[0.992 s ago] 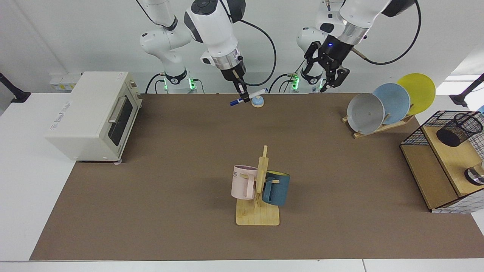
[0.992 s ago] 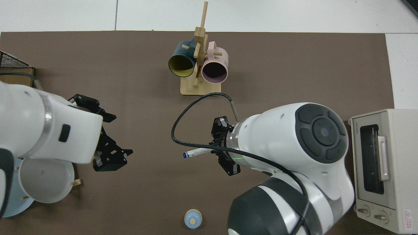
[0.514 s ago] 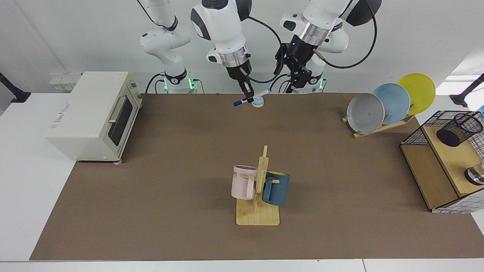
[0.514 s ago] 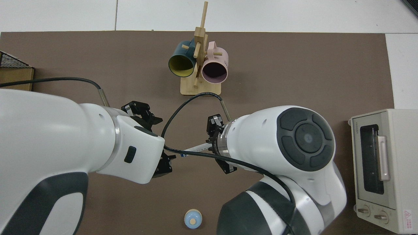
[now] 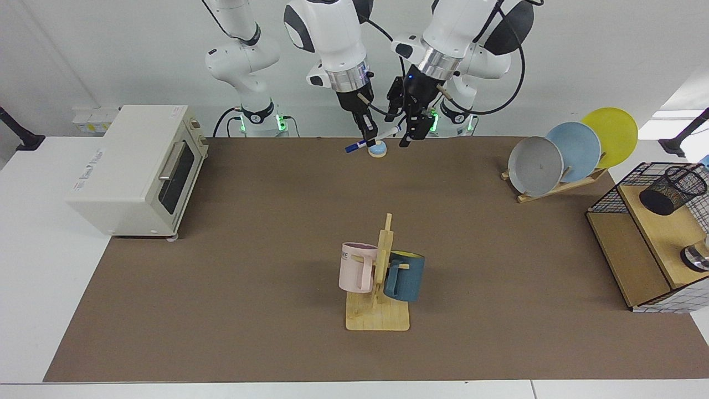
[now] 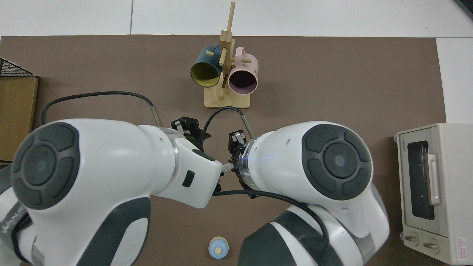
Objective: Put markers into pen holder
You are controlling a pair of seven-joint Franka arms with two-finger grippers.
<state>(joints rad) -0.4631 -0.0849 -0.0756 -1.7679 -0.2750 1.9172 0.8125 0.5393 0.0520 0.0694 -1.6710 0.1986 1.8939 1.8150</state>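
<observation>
Next, my left gripper grips the marker by its raised white end [image 5: 396, 130], which sticks out free, while my right gripper's fingers cover the marker's middle.
A white marker [image 5: 384, 134] with a blue cap hangs tilted above the middle of the table, and my right gripper [image 5: 366, 134] is shut on its middle. My left gripper [image 5: 409, 134] is open right beside the marker's raised end; whether it touches the marker I cannot tell. In the top view both arms crowd together and only a sliver of the marker [image 6: 226, 168] shows between them. The pen holder [image 5: 672, 191], a black mesh cup, lies tilted on the wooden shelf at the far right, well away from both grippers.
A toaster oven [image 5: 138, 166] stands at the left. A wooden mug rack [image 5: 379, 310] with a pink and a blue mug is at centre front. Plates lean in a rack [image 5: 559, 155] at the right, beside a wire-framed shelf [image 5: 609, 197]. A small blue knob [image 5: 378, 148] sits on the table behind the marker.
My left arm has swung over from the plate side to the marker's raised end. My right gripper has carried the marker slightly toward it.
</observation>
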